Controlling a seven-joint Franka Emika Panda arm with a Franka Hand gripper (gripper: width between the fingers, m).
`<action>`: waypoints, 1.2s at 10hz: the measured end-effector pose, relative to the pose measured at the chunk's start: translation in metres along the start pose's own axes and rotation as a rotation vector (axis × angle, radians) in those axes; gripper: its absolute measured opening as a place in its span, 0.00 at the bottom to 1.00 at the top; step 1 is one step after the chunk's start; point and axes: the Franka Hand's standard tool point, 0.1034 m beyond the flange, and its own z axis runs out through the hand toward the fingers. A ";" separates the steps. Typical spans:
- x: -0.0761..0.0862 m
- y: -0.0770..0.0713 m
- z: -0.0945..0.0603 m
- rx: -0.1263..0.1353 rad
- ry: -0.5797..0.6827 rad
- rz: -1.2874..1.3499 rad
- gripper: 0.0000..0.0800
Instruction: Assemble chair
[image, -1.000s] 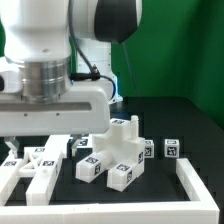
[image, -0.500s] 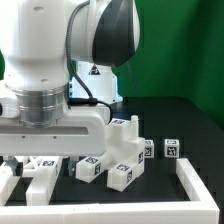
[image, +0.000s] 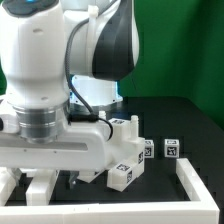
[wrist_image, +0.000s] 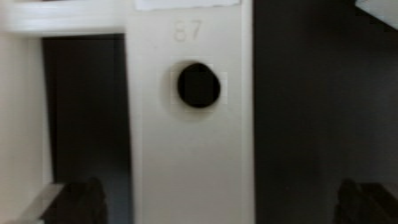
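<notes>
The bar (wrist_image: 187, 120) is between my fingers: closing would hold it.
In the wrist view a white chair bar (wrist_image: 187, 120) with a round dark hole (wrist_image: 199, 85) runs lengthwise between my fingers. My gripper (wrist_image: 222, 205) is open. Its dark fingertips (wrist_image: 80, 205) stand on either side of the bar, with a gap on each side and no contact. In the exterior view my arm (image: 45, 90) fills the left half and hides the piece under the hand. Only a white part (image: 42, 186) shows below it. A cluster of tagged white chair blocks (image: 124, 150) lies just to the exterior view's right of the hand.
Two small tagged blocks (image: 170, 150) sit further to the exterior view's right. The low white L-shaped corner rail (image: 192, 181) borders the black table at the front right. A white robot base stands behind the blocks.
My arm has come down and toward the camera over the left piece. The cross-braced frame that showed a second ago is now hidden under the hand. The jaws stayed wide.
</notes>
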 end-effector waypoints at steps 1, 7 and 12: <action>0.000 0.001 0.003 -0.002 0.000 0.001 0.81; -0.002 0.002 0.007 -0.005 0.005 0.002 0.44; -0.003 0.003 -0.014 0.008 0.010 -0.017 0.35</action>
